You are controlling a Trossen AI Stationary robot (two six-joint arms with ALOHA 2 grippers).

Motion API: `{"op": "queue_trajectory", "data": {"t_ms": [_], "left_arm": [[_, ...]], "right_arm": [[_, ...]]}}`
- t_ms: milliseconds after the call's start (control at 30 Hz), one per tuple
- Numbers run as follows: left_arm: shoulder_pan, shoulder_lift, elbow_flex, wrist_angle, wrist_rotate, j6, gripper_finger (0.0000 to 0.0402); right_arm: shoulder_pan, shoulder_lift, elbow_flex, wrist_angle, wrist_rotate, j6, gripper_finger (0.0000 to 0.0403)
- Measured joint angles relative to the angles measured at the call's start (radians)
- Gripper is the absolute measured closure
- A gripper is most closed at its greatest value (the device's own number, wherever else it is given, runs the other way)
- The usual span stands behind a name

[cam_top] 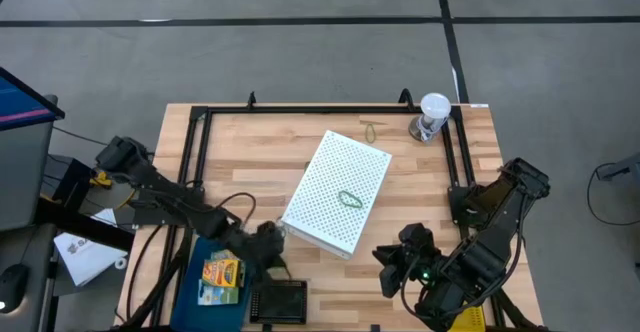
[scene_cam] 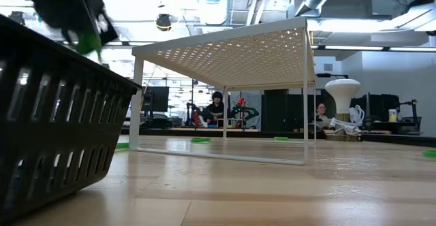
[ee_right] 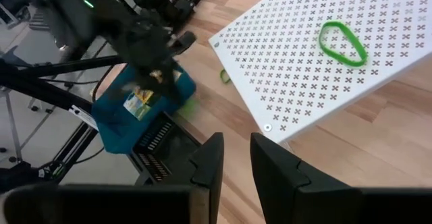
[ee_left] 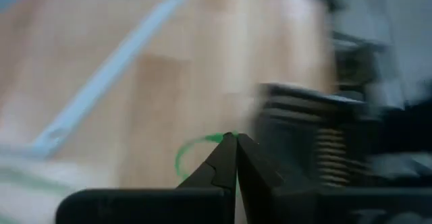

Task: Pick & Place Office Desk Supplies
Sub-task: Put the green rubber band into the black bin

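Note:
My left gripper now keeps holding the green rubber band and should move about 9 cm across, over the black basket (ee_left: 307, 133), before letting go. It's too early to open, since the loop of the green rubber band (ee_left: 181, 155) hangs over wood.
My left gripper (cam_top: 268, 248) hangs above the table between the blue tray (cam_top: 195, 262) and the black basket (cam_top: 278, 300), shut on a green rubber band (ee_left: 191, 150). In the tray lie a yellow-orange crayon box (cam_top: 223, 270) and a green card box (cam_top: 218, 294). A second green rubber band (ee_right: 343, 43) lies flat on top of the white perforated box (cam_top: 335, 190). An olive band (cam_top: 371, 128) lies on the table at the far side. My right gripper (ee_right: 235, 158) waits open at the near right, holding nothing. My left gripper pinches the green rubber band at one point of its loop (ee_left: 219, 138), between the very ends of its two shut fingers. The fingers slant down toward the table. The rest of the loop hangs free beside the fingertips, clear of the table; in the low view it shows as a green patch (scene_cam: 88, 43) under the gripper.
A clear cup with a white lid (cam_top: 432, 115) stands at the far right corner. A black frame (cam_top: 200, 122) runs around the table's far and side edges. Another small green band (ee_right: 224, 76) lies on the wood by the white box's near corner.

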Motion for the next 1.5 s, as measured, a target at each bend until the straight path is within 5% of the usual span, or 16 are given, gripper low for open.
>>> {"op": "queue_trajectory", "data": {"t_ms": [200, 333, 667, 1100, 1367, 1500], "left_arm": [[-0.041, -0.063, 0.002, 0.119, 0.239, 0.091, 0.0401], [-0.074, -0.029, 0.002, 0.127, 0.294, 0.091, 0.0401], [-0.119, 0.063, 0.002, 0.179, 0.258, 0.089, 0.0386], [-0.117, 0.055, 0.002, 0.136, 0.198, 0.090, 0.0240], [-0.086, -0.124, -0.004, -0.068, 0.076, 0.057, 0.0230], [-0.040, -0.253, -0.126, -0.111, 0.045, -0.033, 0.0230]], "right_arm": [[-0.003, 0.000, 0.000, 0.010, 0.031, -0.012, 0.0330], [-0.013, 0.000, 0.000, 0.015, 0.034, -0.035, 0.0330], [-0.019, 0.000, 0.000, 0.026, 0.029, -0.037, 0.0330], [-0.019, 0.000, 0.000, 0.026, 0.026, -0.034, 0.0330], [-0.019, 0.000, 0.000, 0.038, 0.026, -0.034, 0.0330], [-0.019, 0.000, 0.000, 0.037, 0.025, -0.034, 0.0330]]}}
